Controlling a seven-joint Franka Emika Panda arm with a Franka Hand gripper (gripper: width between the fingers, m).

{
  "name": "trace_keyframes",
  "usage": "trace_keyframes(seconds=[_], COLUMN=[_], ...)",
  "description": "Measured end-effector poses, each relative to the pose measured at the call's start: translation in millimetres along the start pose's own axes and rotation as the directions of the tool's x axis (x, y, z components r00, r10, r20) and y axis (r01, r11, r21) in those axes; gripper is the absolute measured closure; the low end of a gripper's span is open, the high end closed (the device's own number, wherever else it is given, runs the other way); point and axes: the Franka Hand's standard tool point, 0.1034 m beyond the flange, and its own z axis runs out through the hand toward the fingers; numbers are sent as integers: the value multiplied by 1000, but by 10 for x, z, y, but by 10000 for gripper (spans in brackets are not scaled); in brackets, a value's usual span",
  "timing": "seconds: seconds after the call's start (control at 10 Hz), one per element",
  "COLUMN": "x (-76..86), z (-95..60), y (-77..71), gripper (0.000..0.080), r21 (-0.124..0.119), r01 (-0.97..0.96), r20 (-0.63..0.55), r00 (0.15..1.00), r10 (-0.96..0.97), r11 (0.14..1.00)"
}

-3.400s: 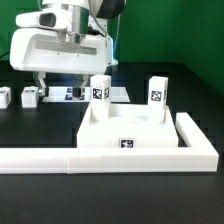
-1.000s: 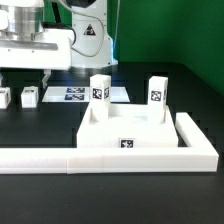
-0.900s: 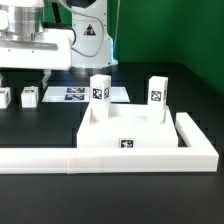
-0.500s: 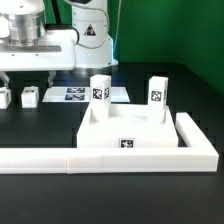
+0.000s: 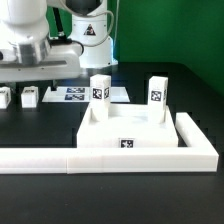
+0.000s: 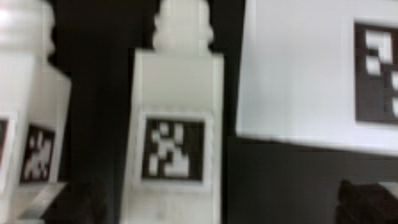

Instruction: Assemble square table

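Observation:
I should grip the white leg by its tagged body [image 5: 29, 98] [image 6: 173, 152] with my gripper next. The leg's narrow round tip then stays free to go into the tabletop's socket.
The white square tabletop [image 5: 128, 132] lies in the corner of the rail, its tag facing the camera. Two white tagged legs stand upright in its far sockets, one to the left [image 5: 100, 89] and one to the right [image 5: 158, 91]. Two loose legs [image 5: 30, 96] [image 5: 5, 97] lie on the black table at the exterior view's left. My gripper [image 5: 33, 80] hangs just above them, open. In the wrist view one tagged leg [image 6: 175, 140] lies between my spread fingertips [image 6: 222, 205], untouched, and a second leg [image 6: 25, 120] is beside it.
The long white L-shaped rail [image 5: 100, 159] runs along the front and up the right side [image 5: 196, 136]. The marker board [image 5: 82, 93] lies flat to the right of the loose legs and also shows in the wrist view [image 6: 311, 70]. The robot base [image 5: 90, 35] stands at the back.
The arm moved from above the marker board to the exterior view's left, then came down over the loose legs. The tabletop and its two standing legs have not moved.

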Motion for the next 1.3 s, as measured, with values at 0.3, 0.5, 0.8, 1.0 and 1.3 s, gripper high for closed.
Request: trace_keyframes(seconds=[0.3,0.5,0.8,1.0,1.3], x=[-43,25,43,3,16], z=[-15,31,90,186,179], y=[-37,-4,45,14,-31], gripper=[151,151,238,512,511], r21=[-9,-18,-16,-16,-22], r01=[7,23,50,55,64], r20=[164,142,128,129,132], r00=[986,990,991,990,989], r10=[-5,-21,-48,-52,-60], r11=[1000,1000,999,998,998])
